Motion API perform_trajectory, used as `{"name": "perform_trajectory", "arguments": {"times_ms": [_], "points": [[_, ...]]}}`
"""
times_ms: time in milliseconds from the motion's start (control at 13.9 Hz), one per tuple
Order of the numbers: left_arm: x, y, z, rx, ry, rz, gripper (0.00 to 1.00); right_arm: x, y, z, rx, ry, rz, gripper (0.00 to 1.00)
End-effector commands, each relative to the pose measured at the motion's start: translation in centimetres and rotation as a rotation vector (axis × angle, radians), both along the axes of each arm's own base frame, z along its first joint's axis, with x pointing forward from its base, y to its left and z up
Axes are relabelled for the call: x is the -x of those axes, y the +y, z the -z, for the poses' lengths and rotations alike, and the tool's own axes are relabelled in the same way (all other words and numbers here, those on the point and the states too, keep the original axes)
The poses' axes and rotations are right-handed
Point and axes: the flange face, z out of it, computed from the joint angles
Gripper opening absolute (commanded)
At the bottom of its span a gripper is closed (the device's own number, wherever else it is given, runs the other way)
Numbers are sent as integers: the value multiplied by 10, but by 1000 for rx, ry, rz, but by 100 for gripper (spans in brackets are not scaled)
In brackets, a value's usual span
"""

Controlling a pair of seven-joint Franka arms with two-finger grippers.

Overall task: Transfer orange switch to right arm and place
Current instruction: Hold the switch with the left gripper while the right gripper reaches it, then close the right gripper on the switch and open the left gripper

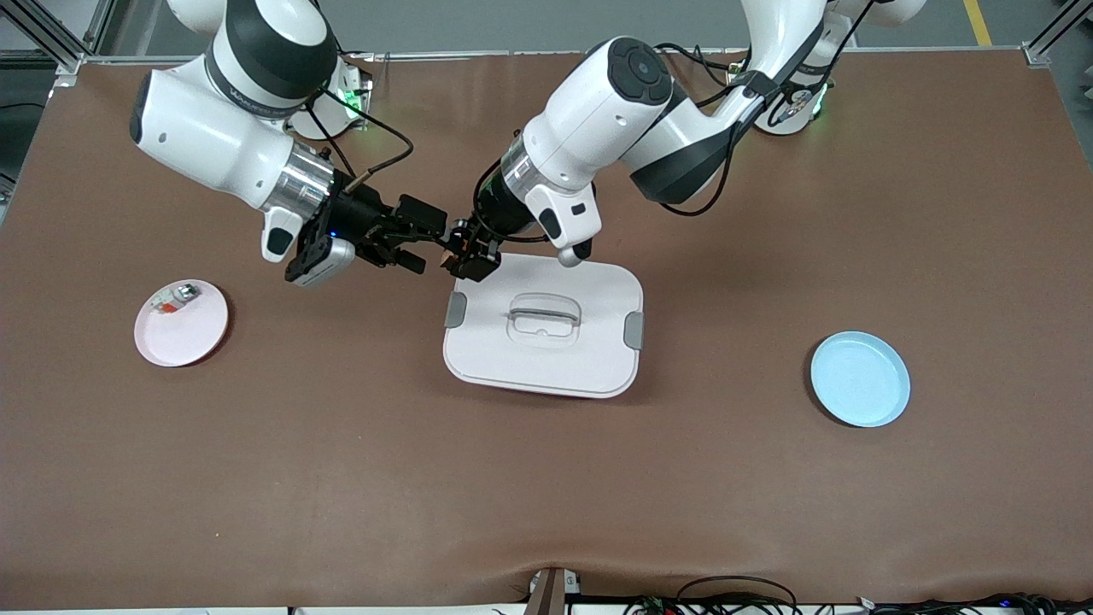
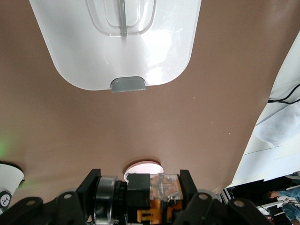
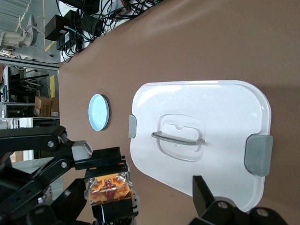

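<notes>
The right gripper takes hold of the switch by its clear-cased body (image 1: 447,258) next, to bring it over to the plate (image 1: 181,338).
My left gripper (image 1: 465,254) is shut on the orange switch (image 1: 451,243) and holds it in the air just off the white lid's corner, toward the right arm's end. In the left wrist view the switch (image 2: 151,192) sits clamped across that gripper (image 2: 139,182), metallic end against one finger. My right gripper (image 1: 425,241) is open, with its fingertips right beside the switch and not closed on it. In the right wrist view the switch (image 3: 108,188) shows near one open finger (image 3: 204,197) of the right gripper (image 3: 140,208).
A white lid with a handle (image 1: 478,359) lies mid-table under the left wrist. A pink plate (image 1: 192,337) with a small whitish part (image 1: 175,299) sits toward the right arm's end. A blue plate (image 1: 860,378) sits toward the left arm's end.
</notes>
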Motion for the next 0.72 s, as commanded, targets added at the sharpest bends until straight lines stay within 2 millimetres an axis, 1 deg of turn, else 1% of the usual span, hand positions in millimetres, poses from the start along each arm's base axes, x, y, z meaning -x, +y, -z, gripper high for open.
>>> {"name": "perform_trajectory", "arguments": {"times_ms": [0, 216, 432, 577, 649], "points": [[3, -6, -10, 16, -9, -5, 46, -5, 7, -1, -47, -12, 1, 100], [3, -6, -11, 17, -10, -5, 46, -2, 15, -1, -62, -15, 6, 100], [3, -5, -12, 19, -11, -4, 46, -2, 16, 0, -58, -26, -7, 100], [4, -5, -13, 19, -13, -4, 46, -2, 15, 1, -57, -27, -11, 60], [4, -5, -13, 20, -12, -4, 46, -2, 16, 0, -58, -28, -14, 36]]}}
